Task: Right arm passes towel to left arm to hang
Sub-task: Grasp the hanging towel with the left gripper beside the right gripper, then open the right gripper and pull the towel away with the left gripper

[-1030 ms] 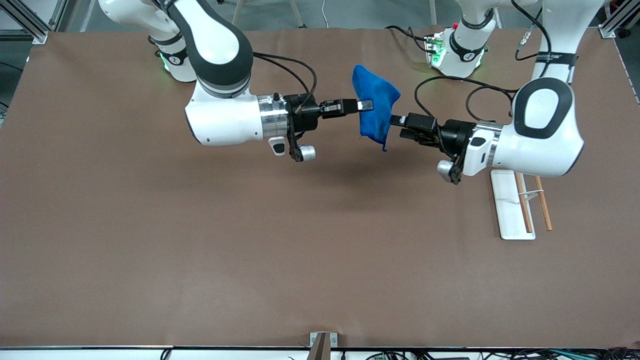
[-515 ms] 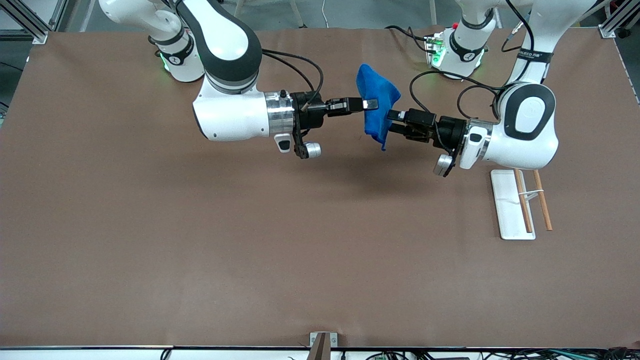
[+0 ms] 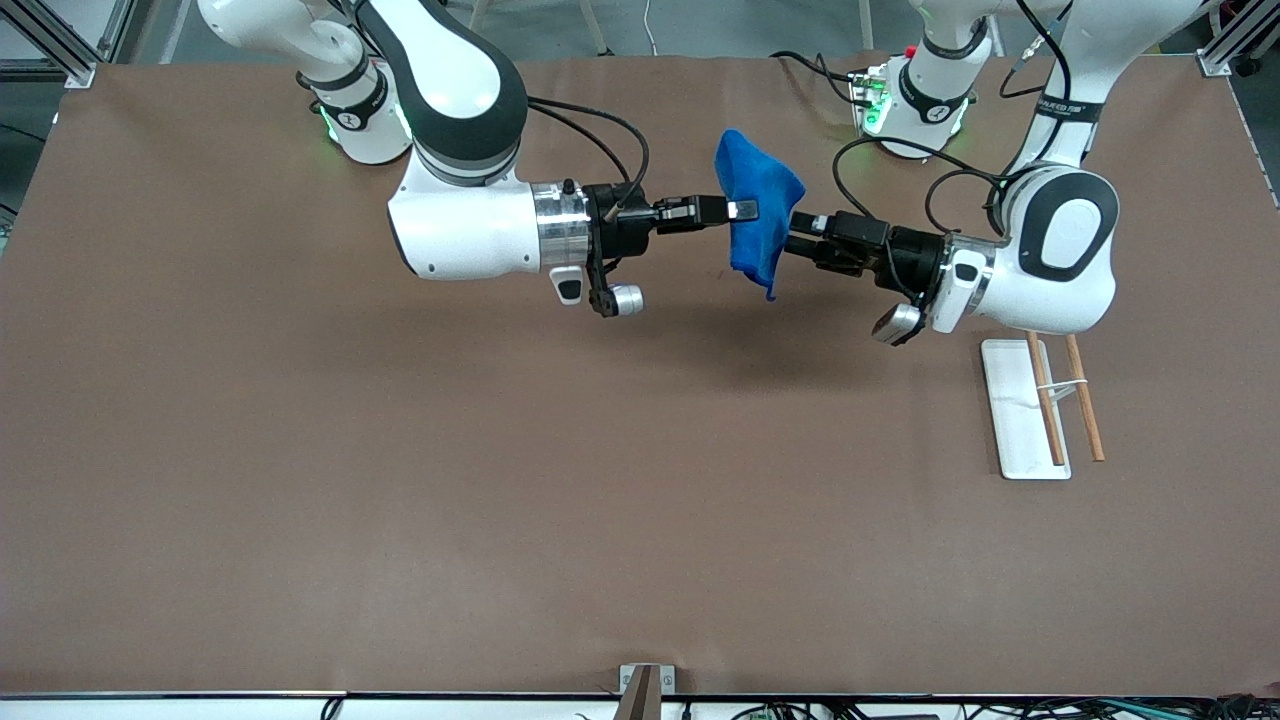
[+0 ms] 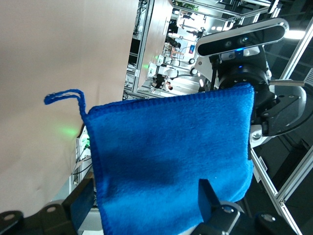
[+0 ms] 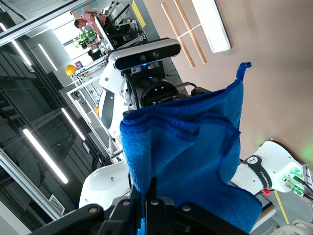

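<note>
The royal-blue towel needs to hang over the wooden rods, so my left gripper will next grab the towel by its hemmed edge near the loop (image 3: 774,266) (image 4: 103,203).
The royal-blue towel (image 3: 757,215) hangs in the air over the table's middle, toward the robots' bases. My right gripper (image 3: 742,210) is shut on its edge, seen in the right wrist view (image 5: 151,196) with the cloth (image 5: 195,152) pinched between the jaws. My left gripper (image 3: 797,235) faces it from the left arm's end and is open. Its fingers (image 4: 208,200) stand wide apart on either side of the towel's lower part (image 4: 171,152) without pinching it. The small loop (image 4: 63,95) dangles free at one corner.
A white flat base (image 3: 1020,410) with two wooden rods (image 3: 1085,400) lies on the brown table near the left arm's end, under that arm's elbow. Black cables hang at both wrists.
My left gripper has shifted only slightly beside the towel, and its open fingers now straddle the cloth. My right gripper shifted slightly toward it with the towel, then held still.
</note>
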Controlling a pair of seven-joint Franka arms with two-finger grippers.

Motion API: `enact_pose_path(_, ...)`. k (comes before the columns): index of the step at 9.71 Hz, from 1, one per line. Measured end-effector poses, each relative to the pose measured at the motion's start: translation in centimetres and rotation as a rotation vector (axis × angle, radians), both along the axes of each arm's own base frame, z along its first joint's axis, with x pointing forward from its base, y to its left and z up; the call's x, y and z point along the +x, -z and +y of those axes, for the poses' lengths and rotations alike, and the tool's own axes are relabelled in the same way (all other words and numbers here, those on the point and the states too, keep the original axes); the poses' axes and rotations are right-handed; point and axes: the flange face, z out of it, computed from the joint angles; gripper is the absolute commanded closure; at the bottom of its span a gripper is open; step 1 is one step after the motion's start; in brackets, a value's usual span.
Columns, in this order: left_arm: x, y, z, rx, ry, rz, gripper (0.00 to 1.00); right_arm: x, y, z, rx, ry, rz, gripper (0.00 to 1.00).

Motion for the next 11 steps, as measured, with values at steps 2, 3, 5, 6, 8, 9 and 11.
enact_pose_path(2,-0.7,1.0,0.1,-0.01,0.0,-0.006,0.09,-0.1,0.0,0.1,0.0,-0.002,0.0,0.98)
enact_pose_path(3,-1.4,1.8,-0.1,-0.026,-0.006,0.0,0.1,-0.1,0.0,0.2,-0.003,0.004,-0.003,0.98)
enact_pose_path(5,-2.4,2.8,-0.8,-0.064,-0.024,0.012,0.16,-0.2,0.0,0.3,-0.006,0.011,-0.005,0.98)
enact_pose_path(6,-2.8,2.9,-1.6,-0.083,-0.026,0.015,0.17,-0.3,0.0,0.4,-0.007,0.012,-0.006,0.98)
enact_pose_path(8,-3.5,3.4,-2.5,-0.121,-0.04,-0.001,0.3,-0.3,0.0,0.5,-0.007,0.012,-0.007,0.98)
enact_pose_path(9,-4.0,3.9,-2.5,-0.133,-0.048,-0.011,0.47,-0.3,0.0,0.5,-0.008,0.012,-0.007,0.98)
enact_pose_path(11,-4.1,4.1,-2.3,-0.138,-0.053,-0.023,0.82,-0.3,0.0,0.5,-0.008,0.012,-0.007,0.98)
